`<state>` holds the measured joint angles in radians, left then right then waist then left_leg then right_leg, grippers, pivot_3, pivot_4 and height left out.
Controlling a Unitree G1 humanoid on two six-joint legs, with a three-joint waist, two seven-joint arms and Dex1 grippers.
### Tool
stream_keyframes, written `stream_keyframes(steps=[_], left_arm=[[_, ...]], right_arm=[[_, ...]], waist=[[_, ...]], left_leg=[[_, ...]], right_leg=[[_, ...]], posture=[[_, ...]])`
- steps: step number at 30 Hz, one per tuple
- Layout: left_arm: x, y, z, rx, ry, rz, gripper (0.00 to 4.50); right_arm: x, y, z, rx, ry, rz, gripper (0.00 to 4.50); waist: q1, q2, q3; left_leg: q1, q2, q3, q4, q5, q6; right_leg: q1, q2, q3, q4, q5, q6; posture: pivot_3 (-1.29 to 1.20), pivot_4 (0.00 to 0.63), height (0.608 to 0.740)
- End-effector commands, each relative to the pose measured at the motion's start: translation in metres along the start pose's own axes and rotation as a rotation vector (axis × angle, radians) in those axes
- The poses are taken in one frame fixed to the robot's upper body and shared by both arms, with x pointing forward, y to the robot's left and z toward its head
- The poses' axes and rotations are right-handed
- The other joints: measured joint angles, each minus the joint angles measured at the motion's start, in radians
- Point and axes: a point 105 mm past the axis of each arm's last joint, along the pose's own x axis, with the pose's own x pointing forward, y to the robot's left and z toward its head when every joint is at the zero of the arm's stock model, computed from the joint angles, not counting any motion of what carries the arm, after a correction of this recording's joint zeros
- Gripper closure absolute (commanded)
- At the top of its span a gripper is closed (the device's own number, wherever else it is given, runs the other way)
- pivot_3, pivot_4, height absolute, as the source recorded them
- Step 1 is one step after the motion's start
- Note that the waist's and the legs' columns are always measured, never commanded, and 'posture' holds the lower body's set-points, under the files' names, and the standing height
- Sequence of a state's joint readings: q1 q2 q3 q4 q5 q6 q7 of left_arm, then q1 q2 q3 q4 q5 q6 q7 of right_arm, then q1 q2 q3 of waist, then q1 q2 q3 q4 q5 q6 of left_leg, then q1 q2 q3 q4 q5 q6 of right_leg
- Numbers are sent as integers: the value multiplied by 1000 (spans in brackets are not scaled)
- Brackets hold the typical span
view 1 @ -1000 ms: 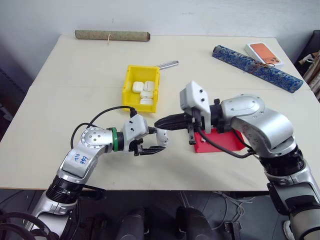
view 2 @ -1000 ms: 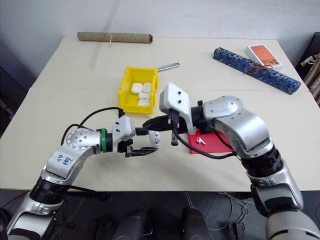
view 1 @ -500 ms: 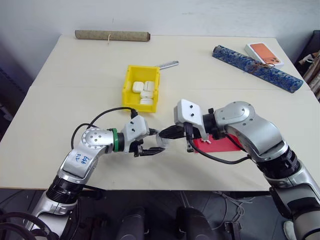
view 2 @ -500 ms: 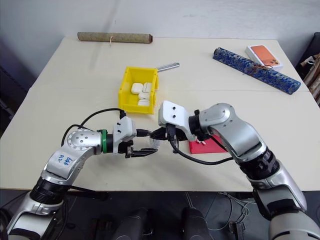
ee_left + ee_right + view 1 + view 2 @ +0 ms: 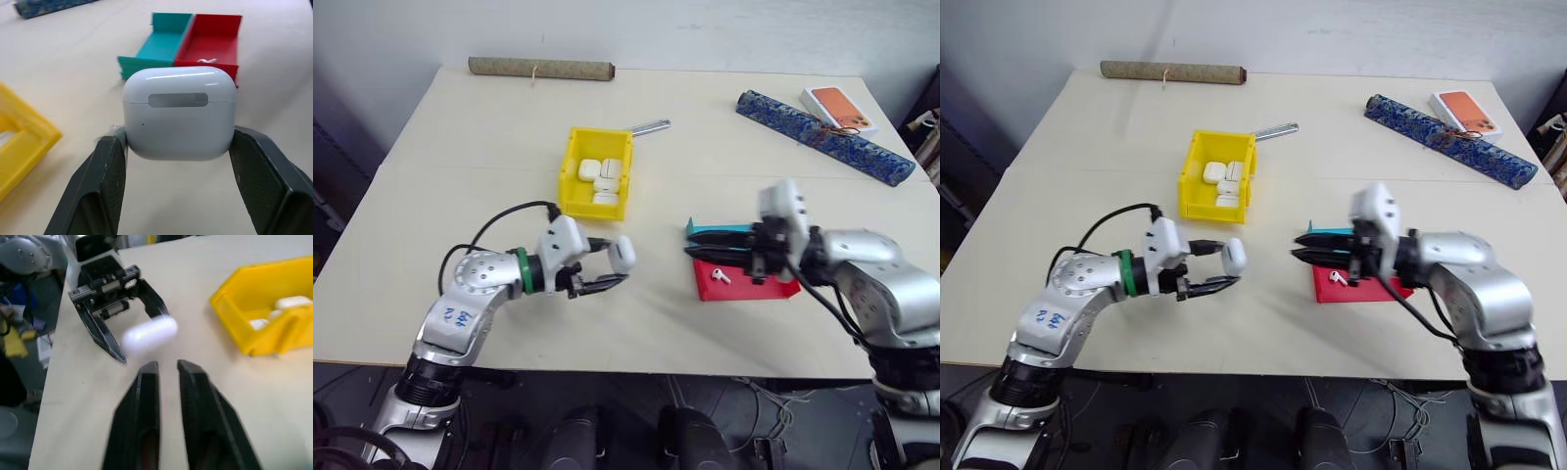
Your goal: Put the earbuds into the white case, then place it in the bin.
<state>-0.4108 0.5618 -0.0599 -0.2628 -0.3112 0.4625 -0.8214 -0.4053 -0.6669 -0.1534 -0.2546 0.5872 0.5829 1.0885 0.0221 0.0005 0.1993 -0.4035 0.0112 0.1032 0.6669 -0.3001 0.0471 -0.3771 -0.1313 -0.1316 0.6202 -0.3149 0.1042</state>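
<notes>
My left gripper should keep holding the white case (image 5: 623, 256) and first move it about 14 cm outward, over the yellow bin (image 5: 569, 174), and about 5 cm up. The case is short of the yellow bin, so it would miss if I opened now.
My left gripper (image 5: 613, 266) is shut on the white case (image 5: 622, 252), holding it above the table with its lid closed; in the left wrist view the case (image 5: 178, 112) sits between both black fingers (image 5: 105, 181). My right gripper (image 5: 687, 242) hovers level beside the red-and-teal tray (image 5: 749, 290), pointing at the case. Its fingers (image 5: 146, 396) stand a little apart with nothing between them. One small white earbud (image 5: 721, 277) lies in the red half of the tray. The yellow bin (image 5: 569, 174) stands behind the left gripper and holds several white cases.
A cardboard tube (image 5: 540, 69) lies along the far edge. At the back right are a blue patterned roll (image 5: 822, 137) and an orange phone box (image 5: 838, 108). A metal piece (image 5: 649, 126) lies behind the bin.
My right gripper has pulled back from the case to the right, over the tray, and its fingers have parted slightly. The left gripper keeps its hold on the case and has drifted slightly left.
</notes>
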Motion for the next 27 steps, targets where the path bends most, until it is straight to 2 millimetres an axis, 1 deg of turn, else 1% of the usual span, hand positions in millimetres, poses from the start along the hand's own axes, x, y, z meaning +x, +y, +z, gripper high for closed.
stream_keyframes(steps=[1, 3, 5, 6, 7, 8, 10, 11, 13, 16, 19, 21, 24, 26, 27], left_arm=[[-13, 18, 34, 0, -147, 97, 1782], [-15, 33, 48, 12, -179, 146, 1782], [-14, 53, 64, -8, -222, 219, 1782], [-12, 65, 70, -37, -248, 269, 1782], [-9, 76, 74, -76, -265, 312, 1782], [-5, 91, 71, -95, -238, 369, 1782], [3, 115, 62, -103, -177, 452, 1782], [5, 123, 58, -98, -152, 480, 1782], [11, 138, 46, -51, -32, 544, 1782], [26, 148, 45, -60, -46, 534, 1782], [36, 155, 33, -48, -7, 529, 1782], [40, 154, 29, -47, -2, 507, 1047], [39, 148, 36, -35, -8, 434, 98], [25, 145, 41, -5, -37, 407, 41], [15, 140, 43, 5, -61, 382, 41]], right_arm=[[-36, -18, 30, -151, -248, -268, 2440], [-55, -16, 21, -212, -258, -351, 1765], [-69, -12, 12, -238, -249, -418, 949], [-75, -10, 9, -250, -257, -458, 663], [-81, -9, 8, -269, -265, -493, 304], [-87, -8, 7, -281, -281, -531, 54], [-92, -4, 2, -303, -281, -560, 54], [-92, -1, -1, -313, -270, -559, 54], [-92, 1, -6, -347, -245, -565, 54], [-93, 1, -12, -355, -237, -589, 54], [-91, 0, -13, -367, -241, -599, 54], [-90, 1, -13, -370, -243, -597, 0], [-91, 1, -13, -367, -240, -593, 0], [-92, 0, -14, -369, -221, -579, 0], [-92, -1, -14, -372, -212, -571, 0]], waist=[[1, 0, 0], [3, 0, 0], [8, 0, 0], [10, 0, 0], [7, 0, 0], [6, 0, 0], [3, 0, 0], [2, 0, 0], [-2, -1, 0], [-2, -1, 0], [1, -2, 1], [1, -2, 1], [1, -2, 1], [1, -2, 1], [-3, -2, 1]], left_leg=[[0, 0, 0, 1, 0, 0], [1, 0, 0, 1, 1, 0], [1, -1, -1, 1, 2, 0], [1, -2, -1, 1, 2, 1], [1, -3, -1, 1, 3, 1], [1, -3, -1, 1, 3, 1], [2, -5, 0, 0, 4, 2], [2, -6, 0, 0, 4, 2], [5, -7, 4, -2, 4, 2], [7, -6, 6, -4, 4, 2], [7, -7, 6, -3, 4, 3], [7, -7, 6, -3, 4, 3], [7, -7, 6, -3, 4, 3], [7, -7, 6, -3, 4, 3], [7, -7, 6, -3, 4, 3]], right_leg=[[0, 0, 0, 0, 0, 0], [0, 0, 0, 2, 0, 0], [1, 1, 0, 2, 0, 0], [1, 2, 0, 3, 0, 0], [1, 2, 0, 3, 0, 0], [1, 2, 0, 3, 1, 1], [1, 2, 1, 4, 1, 2], [1, 2, 0, 4, 1, 2], [1, 2, -1, 5, 1, 2], [0, 2, 0, 5, 1, 2], [0, 2, 0, 5, 1, 2], [0, 1, 0, 5, 1, 2], [0, 1, 0, 5, 1, 2], [0, 1, 0, 5, 1, 2], [0, 1, 0, 5, 1, 2]], posture=[[0, 150, 740], [0, 150, 740], [0, 150, 740], [0, 150, 740], [0, 150, 740], [0, 150, 740], [0, 150, 740], [0, 150, 740], [0, 150, 740], [0, 150, 740], [0, 150, 740], [0, 150, 740], [0, 150, 740], [0, 150, 740], [0, 150, 740]])
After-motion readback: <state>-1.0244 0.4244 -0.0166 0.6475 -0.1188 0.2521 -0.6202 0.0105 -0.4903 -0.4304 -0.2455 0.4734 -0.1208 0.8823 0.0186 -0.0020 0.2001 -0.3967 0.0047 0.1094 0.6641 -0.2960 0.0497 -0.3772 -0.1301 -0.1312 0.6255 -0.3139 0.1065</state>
